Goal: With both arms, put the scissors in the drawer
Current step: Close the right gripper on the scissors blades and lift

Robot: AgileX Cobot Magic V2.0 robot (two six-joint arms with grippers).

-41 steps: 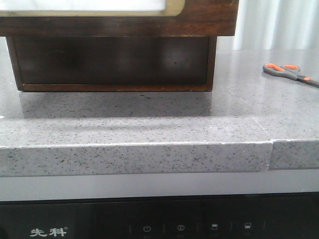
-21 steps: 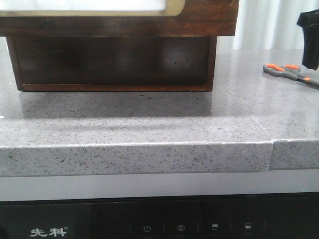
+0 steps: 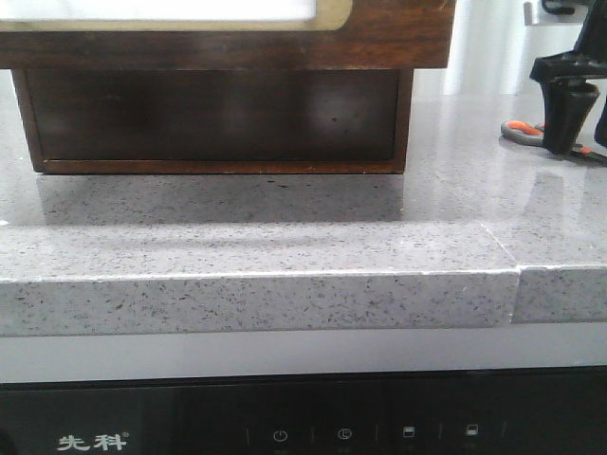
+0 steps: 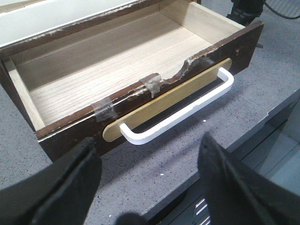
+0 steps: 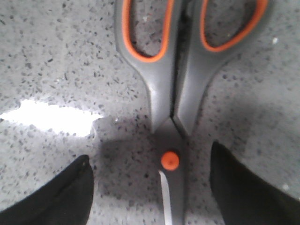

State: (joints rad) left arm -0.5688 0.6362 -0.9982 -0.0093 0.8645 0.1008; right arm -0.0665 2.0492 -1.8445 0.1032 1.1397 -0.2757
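Observation:
My right gripper's fingers stand beside the orange pivot (image 5: pixel 170 161) and closing now would catch the scissors, so it is time to close on them.
The scissors (image 5: pixel 174 89), grey with orange-lined handles and an orange pivot, lie flat on the speckled counter; one handle also shows at the far right in the front view (image 3: pixel 520 130). My right gripper (image 5: pixel 150 192) is open just above them, its fingers on either side of the pivot; it also shows in the front view (image 3: pixel 580 140). The drawer (image 4: pixel 70 138) is pulled open, with a pale wood inside, a dark brown front, a tan plate and a white handle (image 4: pixel 183 112). Its front fills the top of the front view (image 3: pixel 389 38). My left gripper (image 4: pixel 150 187) is open and empty, in front of the handle.
The grey speckled counter (image 3: pixel 285 237) has a thick front edge with a seam (image 3: pixel 517 284) at the right. A dark appliance panel (image 3: pixel 285 431) sits below it. A dark box (image 3: pixel 213 118) shows under the drawer front. A bright reflection (image 5: pixel 51 117) lies beside the scissors.
My right gripper has come down into the front view from the upper right and now stands over the scissors. The scissors and the drawer have not moved.

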